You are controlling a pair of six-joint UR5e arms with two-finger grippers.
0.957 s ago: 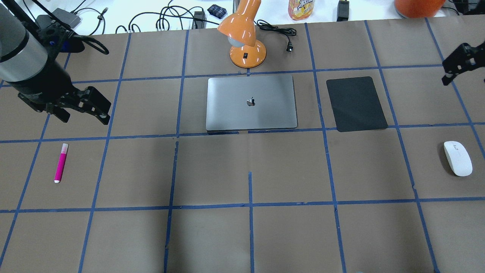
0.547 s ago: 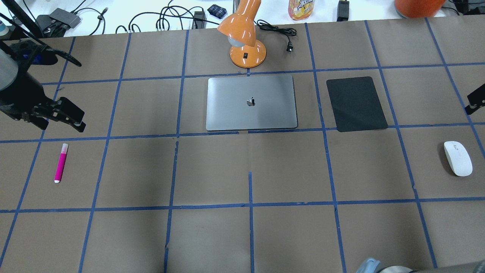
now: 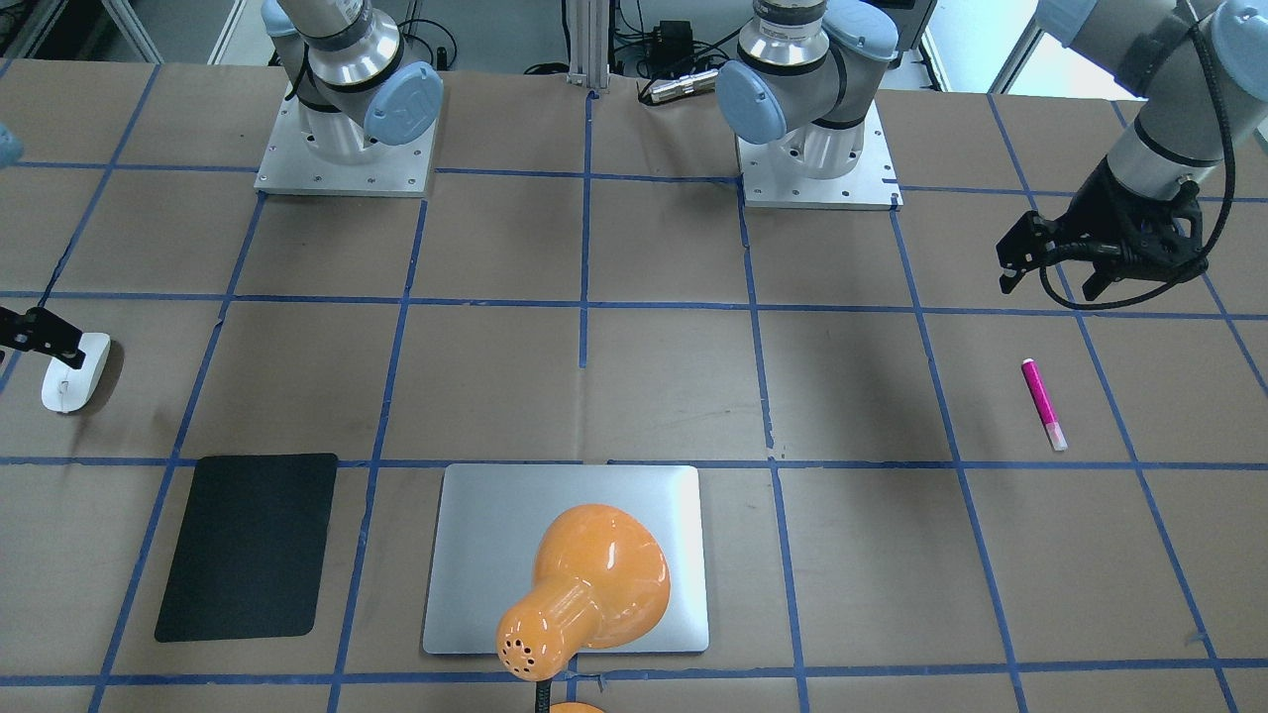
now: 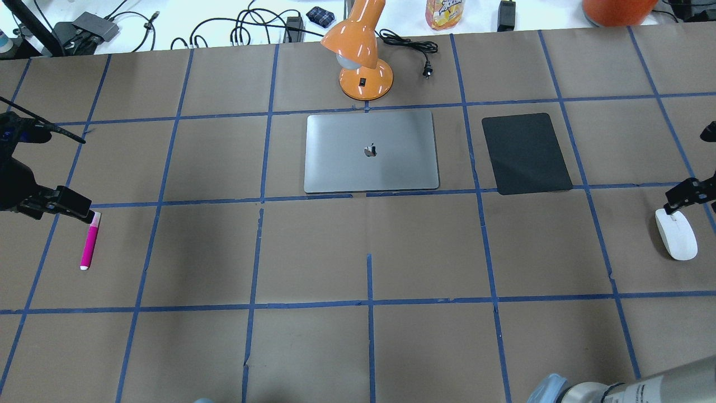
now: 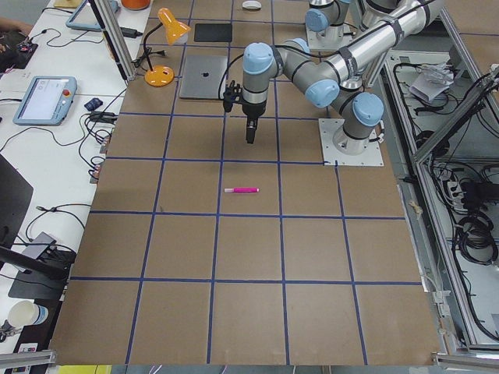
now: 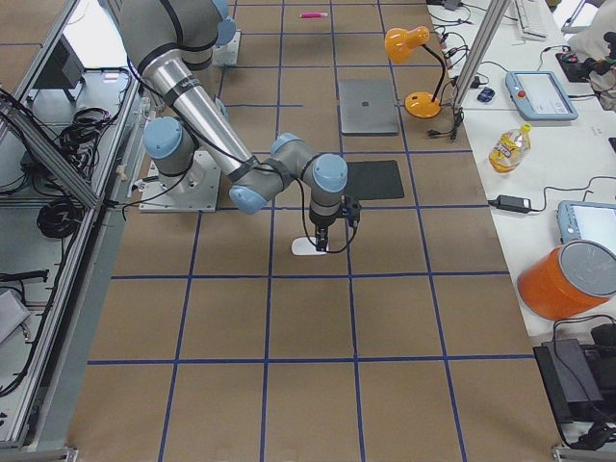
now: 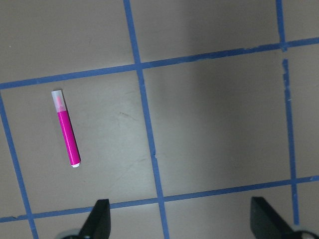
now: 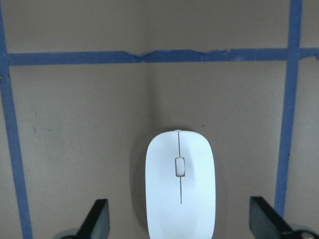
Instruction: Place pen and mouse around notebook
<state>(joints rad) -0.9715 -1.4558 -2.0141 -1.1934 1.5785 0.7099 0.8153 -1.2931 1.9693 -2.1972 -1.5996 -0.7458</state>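
The right gripper grabs the white mouse's long side edges next, to place the white mouse beside the notebook (image 3: 475,529).
The magenta pen (image 4: 90,240) lies at the table's left side, pale cap toward the far edge; it also shows in the left wrist view (image 7: 66,128). My left gripper (image 3: 1052,279) hangs open just beyond the pen's cap end, off to one side, with nothing between its fingers. At the table's right side the white mouse (image 4: 676,234) lies flat. My right gripper (image 8: 182,221) is open over it, a fingertip on either side of the mouse (image 8: 180,186) and apart from it. The silver-grey notebook (image 4: 371,151) lies closed at the centre back.
An orange lamp (image 4: 363,67) stands just behind the notebook. A black mat (image 4: 526,152) lies to the notebook's right. Cables, a bottle (image 4: 444,12) and boxes line the white far bench. Blue tape lines grid the brown table (image 4: 369,336).
My left gripper has swung outward and toward the pen, ending next to its cap. The right gripper has come in over the mouse. Pen, mouse and notebook have not moved.
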